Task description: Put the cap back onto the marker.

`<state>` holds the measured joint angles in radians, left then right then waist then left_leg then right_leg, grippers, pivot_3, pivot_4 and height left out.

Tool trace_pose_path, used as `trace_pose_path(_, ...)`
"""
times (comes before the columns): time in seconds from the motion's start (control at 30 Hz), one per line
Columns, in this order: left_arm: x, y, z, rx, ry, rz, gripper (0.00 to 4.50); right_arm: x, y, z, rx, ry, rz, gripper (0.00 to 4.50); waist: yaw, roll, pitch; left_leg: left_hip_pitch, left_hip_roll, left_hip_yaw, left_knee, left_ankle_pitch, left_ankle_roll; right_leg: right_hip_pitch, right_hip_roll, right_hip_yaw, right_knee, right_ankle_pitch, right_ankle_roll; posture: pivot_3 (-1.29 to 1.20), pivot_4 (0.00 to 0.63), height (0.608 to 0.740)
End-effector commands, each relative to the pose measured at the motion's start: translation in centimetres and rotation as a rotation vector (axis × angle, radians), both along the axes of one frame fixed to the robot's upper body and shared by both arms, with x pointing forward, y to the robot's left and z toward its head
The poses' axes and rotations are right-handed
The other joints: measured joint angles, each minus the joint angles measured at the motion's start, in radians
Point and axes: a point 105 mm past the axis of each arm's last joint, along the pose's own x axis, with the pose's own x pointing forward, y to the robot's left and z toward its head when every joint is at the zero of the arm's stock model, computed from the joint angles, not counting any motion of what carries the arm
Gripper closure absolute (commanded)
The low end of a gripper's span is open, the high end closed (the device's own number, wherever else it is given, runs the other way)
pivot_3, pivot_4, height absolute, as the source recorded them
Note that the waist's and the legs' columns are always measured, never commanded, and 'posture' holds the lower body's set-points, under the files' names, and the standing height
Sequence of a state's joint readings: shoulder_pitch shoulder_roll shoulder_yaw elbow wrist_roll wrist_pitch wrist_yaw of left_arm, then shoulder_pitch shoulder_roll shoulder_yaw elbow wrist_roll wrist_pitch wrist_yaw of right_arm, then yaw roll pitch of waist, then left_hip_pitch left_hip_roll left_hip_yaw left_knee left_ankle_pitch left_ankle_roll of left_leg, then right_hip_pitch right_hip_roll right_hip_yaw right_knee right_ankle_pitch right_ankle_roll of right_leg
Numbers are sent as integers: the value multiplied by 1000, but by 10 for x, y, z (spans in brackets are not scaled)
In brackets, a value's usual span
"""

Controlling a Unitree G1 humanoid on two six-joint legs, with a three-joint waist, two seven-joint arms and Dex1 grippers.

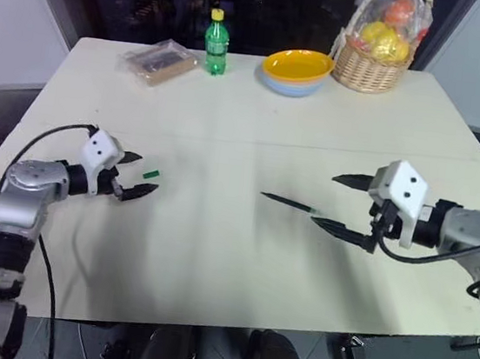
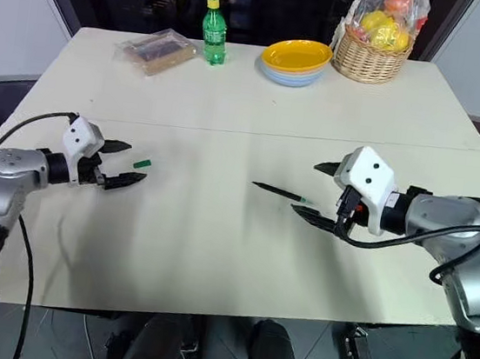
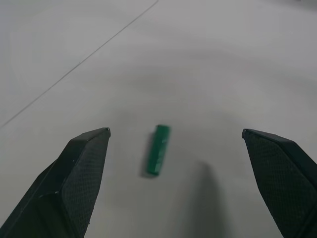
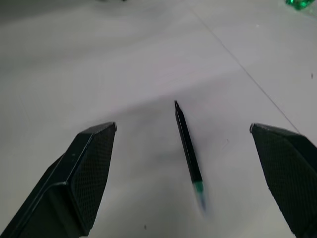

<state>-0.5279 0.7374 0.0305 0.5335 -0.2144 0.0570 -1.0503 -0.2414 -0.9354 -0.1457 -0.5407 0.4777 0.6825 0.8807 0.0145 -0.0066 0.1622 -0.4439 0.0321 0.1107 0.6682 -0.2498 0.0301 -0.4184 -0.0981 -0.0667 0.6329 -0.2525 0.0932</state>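
Note:
My right gripper is to grab the marker next by the black body [image 1: 302,206] beside its green end, to cap the marker's pointed writing tip [image 1: 264,194].
The small green cap [image 1: 151,173] lies flat on the white table [image 1: 247,119] at the left, just ahead of my left gripper [image 1: 138,176], which is open with nothing in it. In the left wrist view the cap [image 3: 158,150] rests between and a little beyond the two fingertips. The thin black marker [image 1: 287,203] with a green end lies near the table's middle. My right gripper [image 1: 335,203] hangs open and empty to the marker's right. In the right wrist view the marker [image 4: 187,146] lies lengthwise between the spread fingers, its green end nearest.
At the table's far edge stand a green bottle with a yellow lid [image 1: 216,43], a clear packet [image 1: 160,62], a yellow and blue bowl [image 1: 297,70] and a wicker basket of fruit [image 1: 378,49]. A seam line crosses the table's middle.

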Motion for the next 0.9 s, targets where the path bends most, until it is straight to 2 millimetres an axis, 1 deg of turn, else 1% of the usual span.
trace_pose_path(0.03, 11, 2, 5, 13, -33, 0, 34, -5, 2, 11, 17, -57, -13, 0, -1, 0, 0, 0, 0, 0, 0, 0, 0, 0, 0, 0, 0, 0, 0, 0, 150, 740)
trace_pose_path(0.13, 20, -1, 0, -3, -11, 9, 34, -8, 3, 10, 25, -63, -34, 0, -2, 0, 0, 0, 0, 0, 0, 0, 0, 0, 1, 0, 0, 1, 1, 0, 150, 740)
trace_pose_path(0.23, 23, -4, -7, -10, 25, -3, 34, -9, 2, 11, 29, -71, -51, 0, -2, 0, 0, 0, 0, 0, 1, 0, 0, 0, 1, 0, 1, 1, 2, 0, 150, 740)
trace_pose_path(0.37, 20, -6, -18, 0, 94, -28, 34, -11, 0, 12, 27, -78, -67, 0, -2, -1, 0, 0, 0, 0, 1, 0, 0, 0, 1, 0, 1, 1, 2, 0, 150, 740)
trace_pose_path(0.53, 15, 0, -28, 39, 135, -35, 34, -11, 0, 12, 28, -80, -74, 0, -3, -1, 0, 1, 0, 0, 1, 0, 1, 0, 1, 0, 1, 1, 2, 0, 150, 740)
trace_pose_path(0.67, 14, 4, -31, 54, 154, -26, 34, -10, 0, 12, 28, -82, -72, 0, -4, -1, 0, 1, 0, 0, 1, 0, 1, 1, 1, 0, 1, 1, 2, 0, 150, 740)
trace_pose_path(0.9, 13, 5, -34, 61, 167, -22, 34, -7, 0, 15, 21, -90, -70, 0, -5, -1, 0, 1, 0, 0, 1, 0, 1, 1, 1, 0, 2, 1, 2, 0, 150, 740)
